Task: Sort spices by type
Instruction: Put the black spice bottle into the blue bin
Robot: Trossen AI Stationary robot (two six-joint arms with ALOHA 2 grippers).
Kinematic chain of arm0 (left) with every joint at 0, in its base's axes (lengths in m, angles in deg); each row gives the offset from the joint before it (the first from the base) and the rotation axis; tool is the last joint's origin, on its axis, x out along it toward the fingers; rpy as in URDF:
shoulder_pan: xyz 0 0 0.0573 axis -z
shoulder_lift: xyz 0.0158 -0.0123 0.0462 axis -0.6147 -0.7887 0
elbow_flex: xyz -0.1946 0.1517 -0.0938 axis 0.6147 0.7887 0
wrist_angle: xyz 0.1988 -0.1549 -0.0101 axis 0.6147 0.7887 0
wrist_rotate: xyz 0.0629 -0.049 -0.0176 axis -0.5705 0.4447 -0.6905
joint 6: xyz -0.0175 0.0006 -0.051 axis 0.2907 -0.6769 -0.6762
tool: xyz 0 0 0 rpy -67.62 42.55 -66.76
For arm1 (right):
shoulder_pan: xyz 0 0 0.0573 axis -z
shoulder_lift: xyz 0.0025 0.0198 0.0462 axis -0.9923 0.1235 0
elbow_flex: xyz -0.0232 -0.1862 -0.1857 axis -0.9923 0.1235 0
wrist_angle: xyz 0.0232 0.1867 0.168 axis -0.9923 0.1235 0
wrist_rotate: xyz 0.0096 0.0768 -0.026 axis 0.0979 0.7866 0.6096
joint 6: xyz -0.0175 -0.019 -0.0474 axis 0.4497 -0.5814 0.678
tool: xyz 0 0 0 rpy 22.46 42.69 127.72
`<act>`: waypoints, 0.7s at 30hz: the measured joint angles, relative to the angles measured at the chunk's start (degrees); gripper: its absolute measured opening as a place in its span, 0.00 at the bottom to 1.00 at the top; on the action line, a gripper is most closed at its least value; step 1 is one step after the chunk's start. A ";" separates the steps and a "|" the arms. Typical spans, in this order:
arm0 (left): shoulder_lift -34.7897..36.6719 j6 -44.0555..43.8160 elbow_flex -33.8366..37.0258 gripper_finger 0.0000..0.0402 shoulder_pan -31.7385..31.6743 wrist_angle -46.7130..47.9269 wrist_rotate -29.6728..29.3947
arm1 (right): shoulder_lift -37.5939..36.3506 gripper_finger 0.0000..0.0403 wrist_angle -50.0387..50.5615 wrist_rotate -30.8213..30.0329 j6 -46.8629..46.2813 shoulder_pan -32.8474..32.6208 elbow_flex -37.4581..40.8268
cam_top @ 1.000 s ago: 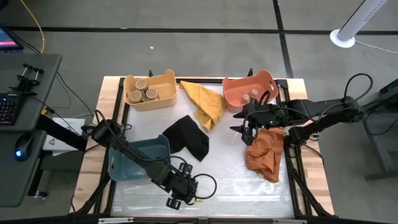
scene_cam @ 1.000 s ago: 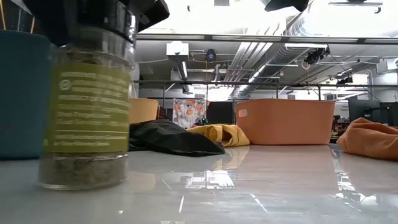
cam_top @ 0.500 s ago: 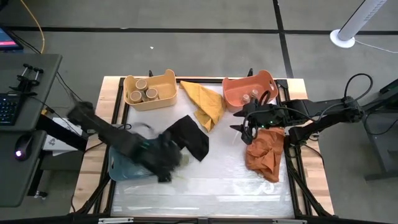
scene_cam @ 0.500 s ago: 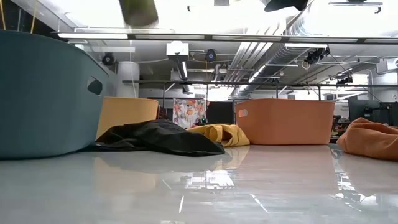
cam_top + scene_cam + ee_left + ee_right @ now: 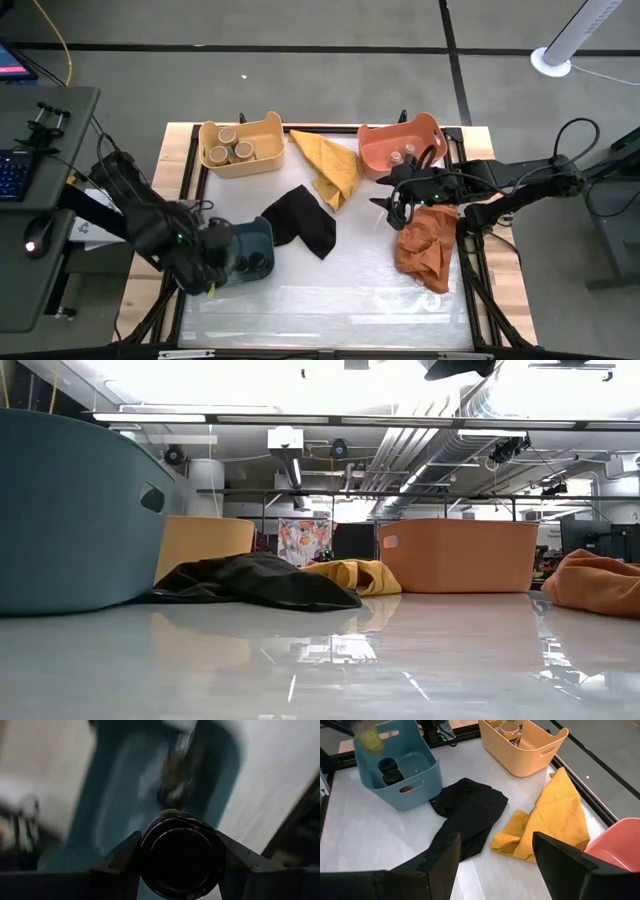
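Note:
The spice jar's green label (image 5: pixel 211 291) shows over the blue bin's near rim (image 5: pixel 228 284), so my left gripper should lower the jar about 10 cm next, before releasing it.
My left gripper (image 5: pixel 181 862) is shut on a black-topped spice jar (image 5: pixel 181 852) with a green label (image 5: pixel 369 739). It hangs over the left part of the blue bin (image 5: pixel 250 240), where two black-topped jars (image 5: pixel 389 771) stand. Tan-topped jars (image 5: pixel 232 150) sit in the yellow bin (image 5: pixel 270 128). Small jars (image 5: pixel 403 155) sit in the orange bin (image 5: pixel 430 128). My right gripper (image 5: pixel 392 207) hovers open by the orange bin, nothing between its fingers. My left gripper pinches the jar's top end, at the sides of its black cap (image 5: pixel 146 855), between its two fingers. The fingers come from above, pointing steeply down. The jar hangs below them, lifted clear, over the blue bin (image 5: pixel 125 795).
A black cloth (image 5: pixel 305 222) lies mid-table beside the blue bin. A yellow cloth (image 5: pixel 330 165) lies between the yellow and orange bins, and an orange cloth (image 5: pixel 425 245) lies at the right edge. The near strip of the glossy table (image 5: pixel 340 300) is bare.
My left gripper has lifted the jar off the table near the front edge, carried it up and toward the table's left edge to above the blue bin, and rolled its wrist on the way. The jar has left the low view.

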State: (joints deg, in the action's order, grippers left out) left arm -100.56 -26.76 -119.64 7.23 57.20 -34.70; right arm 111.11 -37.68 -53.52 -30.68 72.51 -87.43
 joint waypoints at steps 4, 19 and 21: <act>-2.10 -9.08 5.43 0.41 4.33 -0.60 6.13 | 0.00 0.61 0.08 -0.57 0.17 0.15 0.00; -3.89 -31.67 17.42 0.41 7.31 -4.70 -1.30 | 0.00 0.61 0.30 -0.56 0.19 0.66 0.00; -3.88 -34.52 18.54 0.41 7.31 -6.71 -2.22 | 0.00 0.61 0.30 -0.55 0.07 0.66 0.00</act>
State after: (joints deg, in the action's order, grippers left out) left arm -104.44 -61.27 -101.10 14.54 50.49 -36.91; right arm 111.11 -37.38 -54.08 -30.62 73.17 -87.43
